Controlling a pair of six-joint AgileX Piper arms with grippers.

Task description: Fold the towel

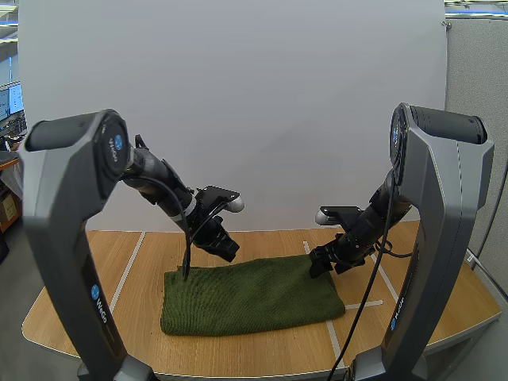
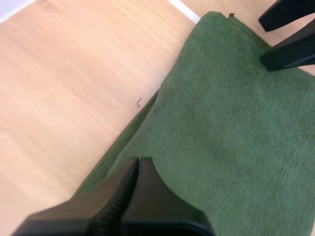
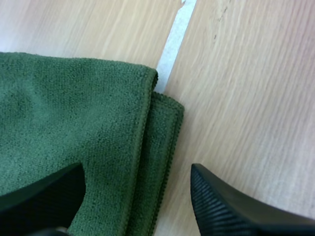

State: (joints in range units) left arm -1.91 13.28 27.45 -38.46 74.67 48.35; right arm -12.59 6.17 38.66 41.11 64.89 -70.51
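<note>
My right gripper grabs the towel (image 1: 250, 295) by its layered side edge (image 1: 329, 278) next, to fold the towel over its other half.
A dark green towel (image 1: 250, 295) lies folded in two layers on the wooden table (image 1: 119, 317). My left gripper (image 1: 228, 250) hovers over its far left edge, fingers pressed together as one wedge (image 2: 138, 161) just above the towel (image 2: 236, 123), holding nothing. My right gripper (image 1: 325, 266) is at the towel's far right corner. Its fingers stand wide apart (image 3: 138, 169) astride the towel's (image 3: 74, 108) side edge, where the top layer sits slightly inside the lower one. The right gripper's two fingers (image 2: 285, 34) also reach over the towel's far end in the left wrist view.
White tape lines (image 1: 127, 270) mark the tabletop, and one strip (image 3: 174, 34) runs out from under the towel's corner. Bare wood lies to the left (image 2: 74, 73) and right (image 3: 246, 98) of the towel. A white backdrop (image 1: 238, 95) stands behind the table.
</note>
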